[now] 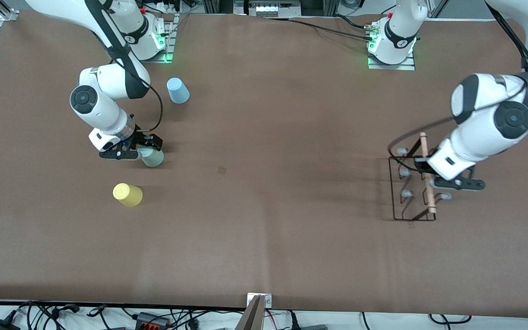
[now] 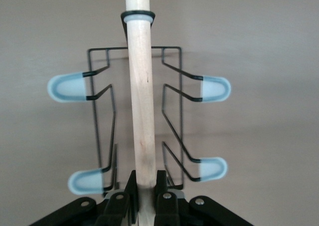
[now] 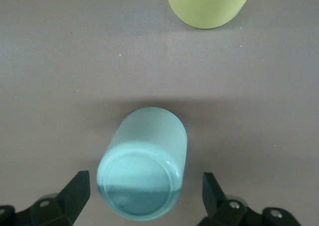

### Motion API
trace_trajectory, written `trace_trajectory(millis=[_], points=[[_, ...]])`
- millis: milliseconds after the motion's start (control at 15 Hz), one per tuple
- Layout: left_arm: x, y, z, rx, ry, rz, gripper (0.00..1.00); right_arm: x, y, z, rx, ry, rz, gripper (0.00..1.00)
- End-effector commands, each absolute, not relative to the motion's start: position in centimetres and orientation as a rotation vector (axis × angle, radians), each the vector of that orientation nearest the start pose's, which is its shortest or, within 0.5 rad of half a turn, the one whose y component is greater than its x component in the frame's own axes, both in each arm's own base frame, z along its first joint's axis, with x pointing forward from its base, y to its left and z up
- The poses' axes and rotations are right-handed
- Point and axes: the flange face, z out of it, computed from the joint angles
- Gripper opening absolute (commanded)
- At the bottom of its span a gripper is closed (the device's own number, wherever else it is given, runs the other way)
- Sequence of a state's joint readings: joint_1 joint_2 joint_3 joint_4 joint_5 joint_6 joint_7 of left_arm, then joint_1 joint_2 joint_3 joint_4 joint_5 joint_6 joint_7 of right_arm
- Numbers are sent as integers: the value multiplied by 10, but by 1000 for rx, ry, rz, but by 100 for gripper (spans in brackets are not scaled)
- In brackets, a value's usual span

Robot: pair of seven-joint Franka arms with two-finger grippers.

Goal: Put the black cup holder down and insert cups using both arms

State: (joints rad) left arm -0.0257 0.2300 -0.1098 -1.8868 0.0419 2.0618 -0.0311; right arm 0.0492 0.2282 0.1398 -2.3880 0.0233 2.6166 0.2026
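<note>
Next, my right gripper grabs the cup's side beside its closed base to fit the mint green cup [image 1: 153,158] onto the black cup holder [image 1: 399,201].
The black cup holder [image 1: 399,201] is held up off the table at the left arm's end, its grey-tipped pegs [image 2: 67,86] sticking out to both sides. My left gripper [image 2: 146,188] is shut on its wooden rod [image 2: 142,101] [image 1: 429,197], seen from the front as the gripper [image 1: 425,168] on the right. At the right arm's end, my right gripper [image 3: 144,188] stands open with a finger on each side of the mint green cup [image 3: 149,141], base toward the camera, not touching it. The yellow cup [image 1: 128,195] sits nearer the front camera than the mint green cup [image 1: 153,158], and the light blue cup [image 1: 178,90] farther.
A brown mat covers the table, with a small dark mark [image 1: 222,170] near its middle. Cables and power bricks run along the near edge beside a metal bracket [image 1: 258,303]. The arm bases [image 1: 392,46] stand at the table's farthest edge from the front camera.
</note>
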Motion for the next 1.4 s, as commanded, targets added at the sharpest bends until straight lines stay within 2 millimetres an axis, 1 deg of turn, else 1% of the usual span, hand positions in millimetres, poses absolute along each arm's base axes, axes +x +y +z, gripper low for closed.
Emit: trace_trajectory(millis=[0,67,200,333,467,533,600,667,733,867,933,1000,1067,1133,1200,1267,1333], points=[[590,-159,411,-3121,384,85,1,493,92,225,-3098,57,-10,100],[584,-189,410,-3135,396,90,1,493,92,225,-3098,57,-10,100],[564,-269,403,-3167,418,115,1,493,93,225,-3098,55,-10,100],[553,-335,392,-3214,303,150,1,492,93,220,-3097,55,-9,100],[543,-394,386,-3242,184,161,1,493,93,218,-3096,56,-9,100],[537,-418,381,-3253,143,175,1,493,93,218,-3096,56,-9,99],[533,-433,374,-3259,113,195,1,493,94,218,-3096,53,-9,89],[528,-446,365,-3259,105,220,1,493,94,218,-3096,53,-9,78],[523,-456,361,-3260,93,232,1,493,94,218,-3096,53,-9,68],[522,-469,354,-3278,25,229,1,494,94,219,-3095,56,-14,49],[519,-476,350,-3287,-7,221,1,495,94,220,-3094,53,-16,40],[515,-483,344,-3295,-30,219,1,500,95,227,-3094,46,-35,32],[516,-485,341,-3304,-52,213,1,504,96,236,-3092,36,-59,28],[517,-486,337,-3309,-70,210,1,507,96,248,-3093,34,-62,28],[517,-486,336,-3308,-79,215,7,513,97,263,-3096,31,-60,27],[518,-485,337,-3308,-80,210,33,517,97,279,-3101,31,-44,27],[520,-483,338,-3305,-76,196,67,522,99,297,-3105,29,-37,27]])
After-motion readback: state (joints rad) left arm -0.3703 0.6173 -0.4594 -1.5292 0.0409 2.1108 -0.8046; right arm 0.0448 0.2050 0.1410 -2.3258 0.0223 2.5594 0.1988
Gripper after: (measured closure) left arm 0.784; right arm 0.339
